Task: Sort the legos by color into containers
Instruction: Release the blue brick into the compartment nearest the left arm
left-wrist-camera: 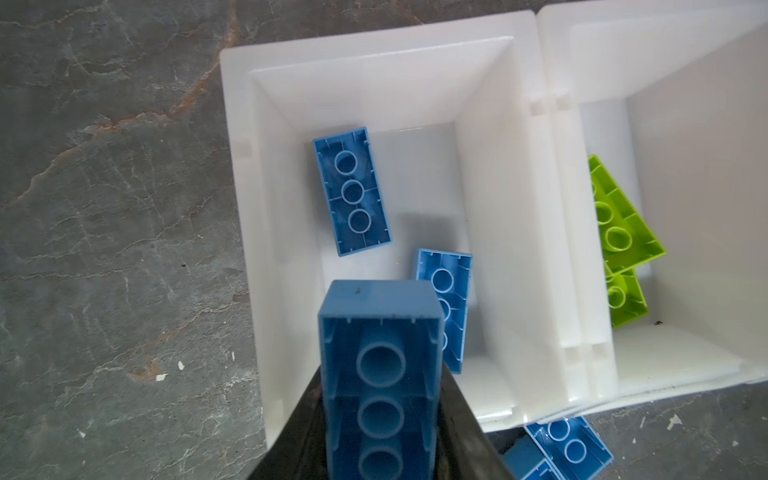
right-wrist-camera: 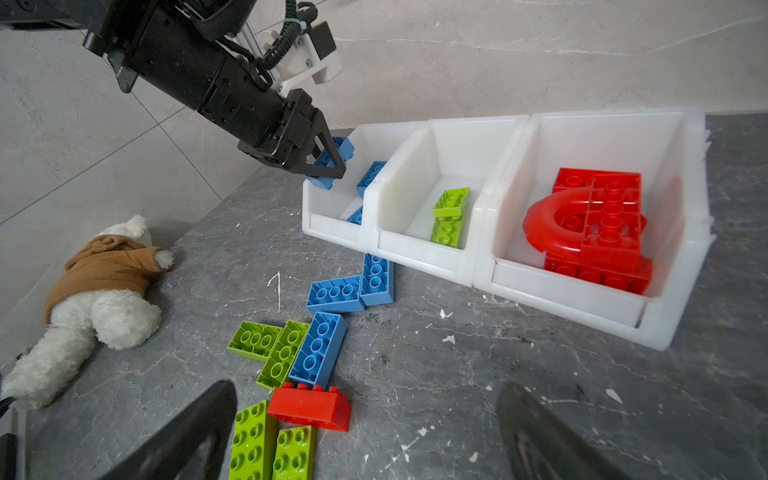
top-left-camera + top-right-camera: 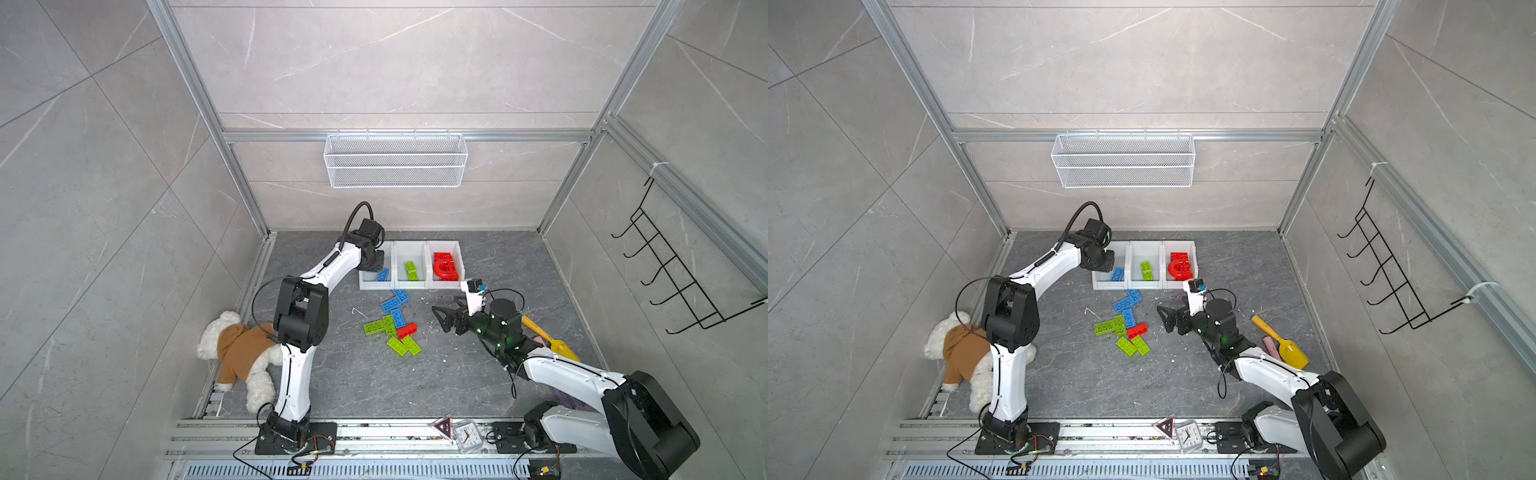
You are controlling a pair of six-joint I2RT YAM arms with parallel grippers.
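Observation:
I should open my left gripper now. The blue brick [image 1: 380, 384] is lined up over the bottom of the blue bin, inside the bin's sides, so it would drop in if I opened now.
Three white bins stand in a row at the back: the blue bin [image 3: 374, 285] with two blue bricks [image 1: 352, 191] in it, the green bin [image 3: 409, 285] with green bricks [image 2: 451, 214], and the red bin [image 3: 444, 285] with red pieces [image 2: 598, 224]. My left gripper [image 1: 380, 374] hangs over the blue bin's near corner, shut on a blue brick [image 1: 380, 332] held by its long sides. Loose blue [image 3: 395, 303], green [image 3: 403, 345] and red [image 3: 406, 331] bricks lie in front of the bins. My right gripper [image 2: 365, 388] hovers open and empty just right of that pile.
A teddy bear [image 3: 237, 353] lies on the floor beside the left arm. A yellow scoop [image 3: 552, 338] rests by the right arm. A small clock [image 3: 467, 436] and a warning triangle [image 3: 442, 428] sit on the front rail. A wire basket [image 3: 395, 160] hangs on the back wall.

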